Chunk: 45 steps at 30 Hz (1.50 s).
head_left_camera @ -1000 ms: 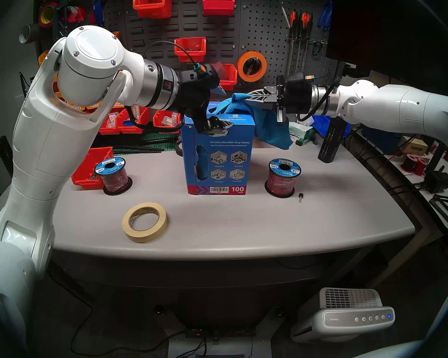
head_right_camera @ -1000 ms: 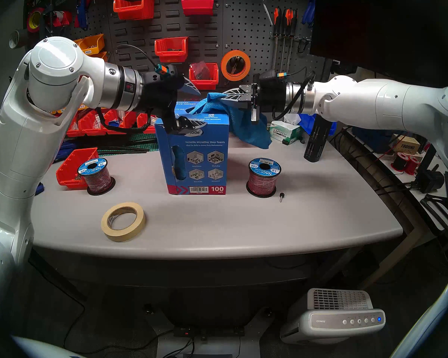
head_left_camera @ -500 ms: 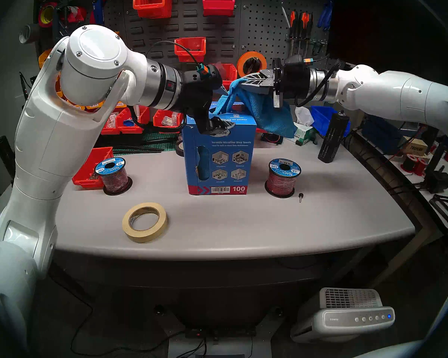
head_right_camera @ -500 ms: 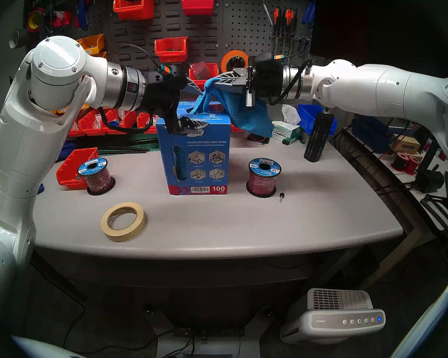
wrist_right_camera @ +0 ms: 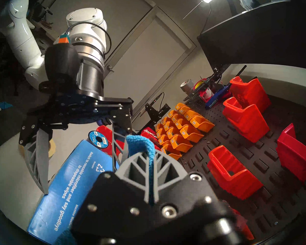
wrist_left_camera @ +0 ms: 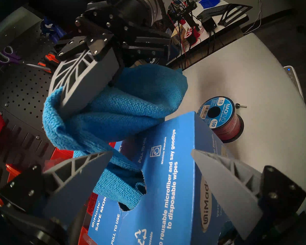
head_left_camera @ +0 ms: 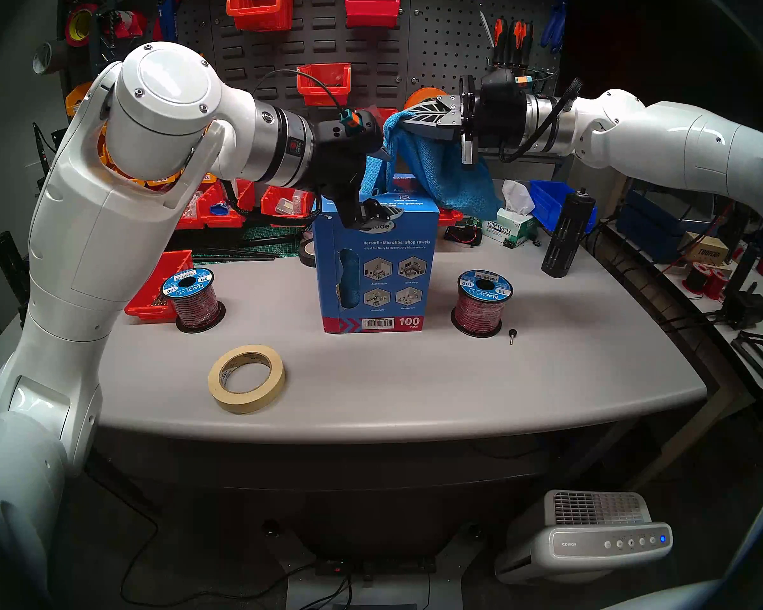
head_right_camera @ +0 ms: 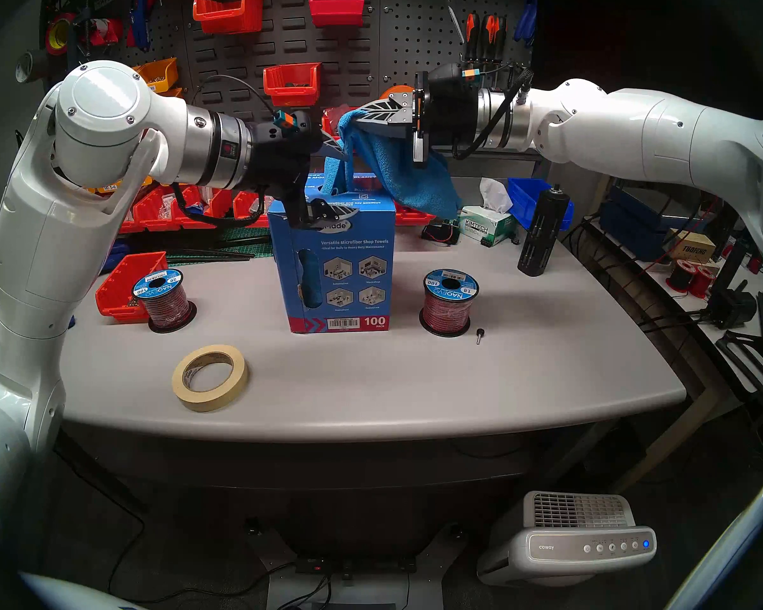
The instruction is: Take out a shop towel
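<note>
Next, my left gripper grabs the towel by that lower fold (wrist_left_camera: 123,181), since the towel's lower fold stands up slack out of the carton's slot (wrist_left_camera: 126,207).
The shop towel (head_left_camera: 441,173) (head_right_camera: 397,173) is a bright blue cloth hanging from my right gripper (head_left_camera: 408,114) (head_right_camera: 362,111), which is shut on its upper fold (wrist_right_camera: 140,142). Its lower end (wrist_left_camera: 124,189) still runs into the slot on top of the blue "100 pack" carton (head_left_camera: 379,266) (head_right_camera: 340,266) (wrist_left_camera: 175,186). The carton stands upright mid-table. My left gripper (head_left_camera: 373,184) (wrist_left_camera: 151,151) is open, with one finger in front of the carton's top and one behind it. The right gripper is well above the carton, to its right.
Two red wire spools (head_left_camera: 192,299) (head_left_camera: 481,301) flank the carton. A masking tape roll (head_left_camera: 246,378) lies near the front, and a small black knob (head_left_camera: 512,334) sits by the right spool. At the back are a red bin (head_left_camera: 155,283), a Kimtech carton (head_left_camera: 509,230), a black cylinder (head_left_camera: 567,235) and the pegboard.
My right gripper has risen with the towel, drawing more cloth out of the carton. The carton has slid slightly to the right. The left gripper stays open at the carton's top.
</note>
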### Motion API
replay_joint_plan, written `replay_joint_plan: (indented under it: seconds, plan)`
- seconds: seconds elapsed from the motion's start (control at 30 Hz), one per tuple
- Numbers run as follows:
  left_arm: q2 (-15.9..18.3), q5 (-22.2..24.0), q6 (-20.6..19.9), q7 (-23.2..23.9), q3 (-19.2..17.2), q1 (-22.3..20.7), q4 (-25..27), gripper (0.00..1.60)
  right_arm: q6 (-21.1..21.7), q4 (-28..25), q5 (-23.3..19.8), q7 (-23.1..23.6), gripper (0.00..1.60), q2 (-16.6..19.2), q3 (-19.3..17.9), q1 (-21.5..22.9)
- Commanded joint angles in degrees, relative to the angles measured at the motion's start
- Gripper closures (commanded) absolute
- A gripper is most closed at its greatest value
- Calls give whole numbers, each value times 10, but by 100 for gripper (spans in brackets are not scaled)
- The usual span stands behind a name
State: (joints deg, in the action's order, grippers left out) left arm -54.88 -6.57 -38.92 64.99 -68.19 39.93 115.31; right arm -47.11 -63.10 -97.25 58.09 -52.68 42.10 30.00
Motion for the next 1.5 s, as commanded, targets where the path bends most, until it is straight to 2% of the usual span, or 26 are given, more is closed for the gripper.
replay_joint_plan:
  seconds: [0.0, 0.23, 0.4, 0.57, 0.6, 0.63, 0.9, 1.47]
  plan:
    - [-26, -16, -19, -46, -14, -4, -1, 0, -12, -12, 0, 60, 160, 15, -21, 28]
    - [-41, -37, -58, -99, -34, 3, -7, 0, -17, -23, 6, 51, 160, 24, -13, 16]
    - [-40, -45, -78, -124, -60, -4, -4, 0, -20, -25, 9, 47, 160, 27, -12, 16]
    - [-45, -51, -99, -142, -75, 7, 2, 0, -23, -27, 12, 41, 160, 28, -13, 14]
    - [-48, -52, -103, -146, -76, 11, 4, 0, -23, -26, 12, 49, 160, 28, -13, 14]
    - [-50, -52, -106, -148, -76, 14, 5, 0, -24, -28, 15, 32, 160, 26, -12, 14]
    - [-73, -48, -128, -159, -72, 36, 18, 0, -26, -25, 16, 43, 160, 23, -16, 14]
    - [-121, -32, -151, -172, -61, 53, 24, 0, -27, -19, 22, 34, 160, 18, -15, 12]
